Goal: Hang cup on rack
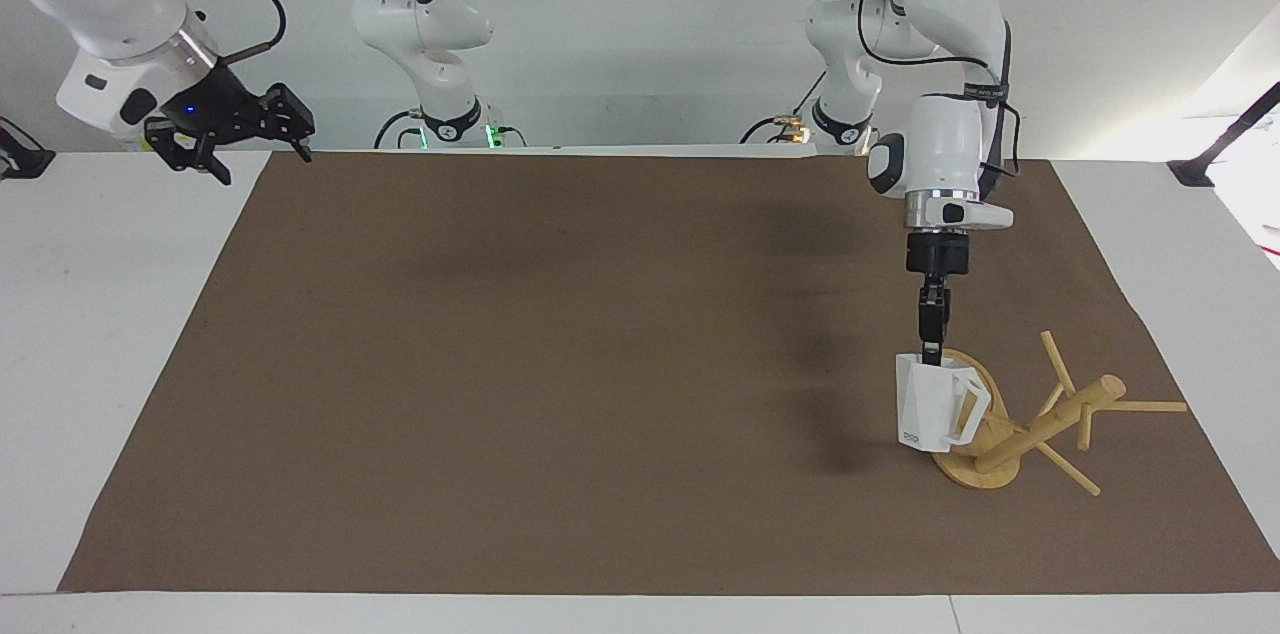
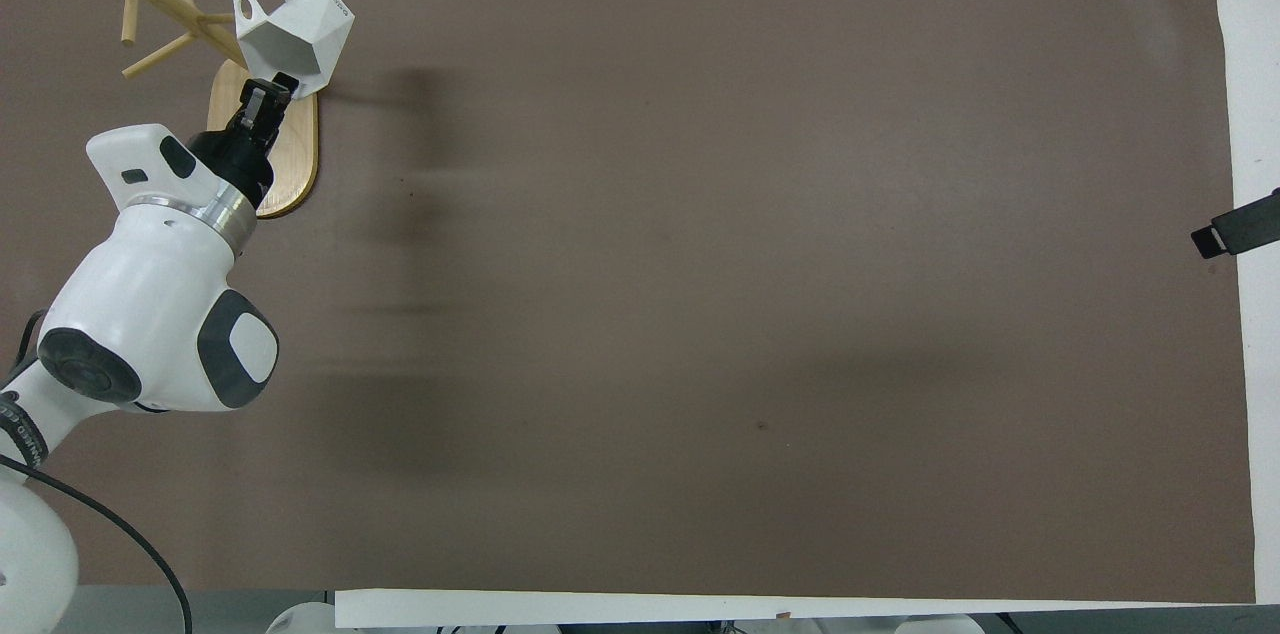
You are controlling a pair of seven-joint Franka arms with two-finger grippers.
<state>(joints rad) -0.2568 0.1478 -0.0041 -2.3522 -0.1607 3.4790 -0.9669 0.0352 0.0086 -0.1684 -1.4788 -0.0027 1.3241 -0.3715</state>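
I should move the cup (image 2: pixel 297 26) toward the post with my left gripper before I release it. The opening of the cup's handle shows mat beside the nearest peg (image 2: pixel 218 18).
The white faceted cup (image 1: pixel 932 406) hangs from my left gripper (image 1: pixel 932 348), which is shut on its rim. The cup is over the oval base (image 1: pixel 978 474) of the bamboo rack (image 1: pixel 1052 420), at the left arm's end of the brown mat. The cup's squared handle (image 1: pixel 972 403) points toward the rack's post and pegs. In the overhead view the cup (image 2: pixel 297 26) covers the foot of the post, with my left gripper (image 2: pixel 266 98) over the base (image 2: pixel 292 169). My right gripper (image 1: pixel 228 136) is open and empty, raised by the middle of the mat's edge at the right arm's end.
The brown mat (image 1: pixel 560 394) covers most of the white table (image 1: pixel 100 334). The rack's thin pegs (image 1: pixel 1148 406) stick out toward the mat's edge at the left arm's end. Only one tip of my right gripper (image 2: pixel 1235 230) shows in the overhead view.
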